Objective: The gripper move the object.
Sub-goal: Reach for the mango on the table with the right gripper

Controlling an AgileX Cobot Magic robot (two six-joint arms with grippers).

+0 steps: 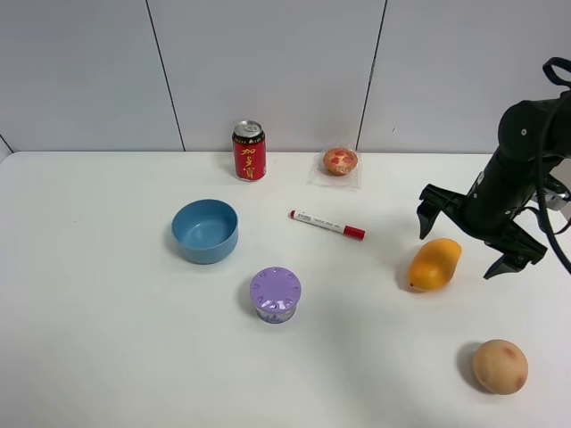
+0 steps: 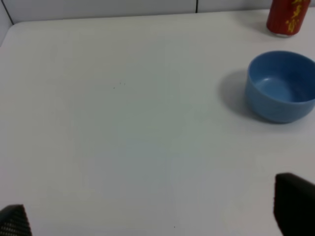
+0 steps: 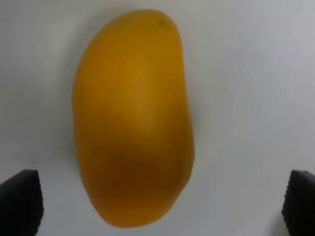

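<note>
I will next grip the orange-yellow mango across its rounded body [image 1: 434, 265] with my right gripper, so I can move it to the blue bowl [image 1: 204, 230].
The orange-yellow mango [image 1: 434, 264] lies on the white table at the right, pointed tip toward the front left. My right gripper [image 1: 466, 242] hangs open just over its far end, one finger on each side and not touching it. In the right wrist view the mango [image 3: 133, 118] fills the middle, and the right gripper [image 3: 160, 206] shows only its two black fingertips [image 3: 19, 201] at the frame's lower corners, set wide apart. My left gripper [image 2: 153, 214] is open and empty over bare table; it is out of the exterior view.
A blue bowl [image 1: 205, 230] [image 2: 281, 86] and a red can [image 1: 249, 151] [image 2: 288, 17] stand at centre left. A red-capped marker [image 1: 326, 225], a purple lidded tub [image 1: 275, 294], a wrapped pastry [image 1: 340, 161] and a round tan fruit [image 1: 500, 366] also sit on the table.
</note>
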